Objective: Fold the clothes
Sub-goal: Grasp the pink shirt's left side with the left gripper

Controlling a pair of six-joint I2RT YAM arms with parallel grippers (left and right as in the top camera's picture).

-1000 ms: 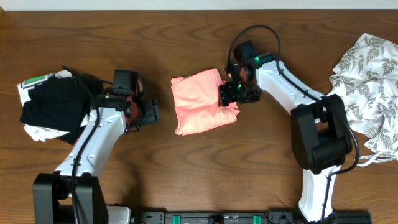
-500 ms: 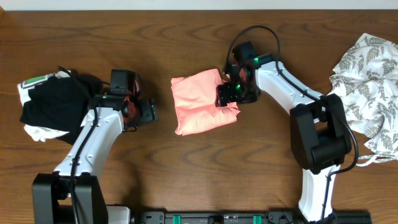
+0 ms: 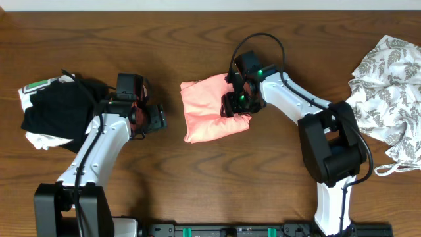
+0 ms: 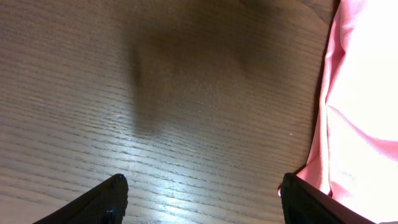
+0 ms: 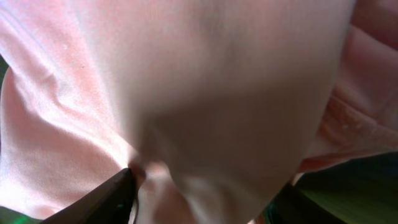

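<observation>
I need to grab the folded T-shirt next with my left gripper, layers together, by its edge opposite my right gripper, to lay it on the black-and-white bundle.
The salmon-pink T-shirt (image 3: 207, 108) lies folded into a rough square in the middle of the wooden table. My right gripper (image 3: 235, 104) sits on the shirt's right edge. In the right wrist view, pink fabric (image 5: 205, 93) bulges between the fingers and fills the whole gap, and the gripper (image 5: 202, 186) is shut on it. My left gripper (image 3: 158, 120) hovers left of the shirt, apart from it. In the left wrist view it (image 4: 202, 186) stands open over bare wood, with the shirt's edge (image 4: 364, 112) just beyond its right finger.
A black-and-white bundle (image 3: 56, 112) lies at the far left, behind the left arm. A white garment with a grey leaf print (image 3: 388, 85) is heaped at the right edge of the table. Bare wood (image 3: 210, 178) stretches in front of the pink shirt.
My right gripper has moved left onto the shirt's right edge and its jaws have narrowed on the fabric. The left gripper has barely moved.
</observation>
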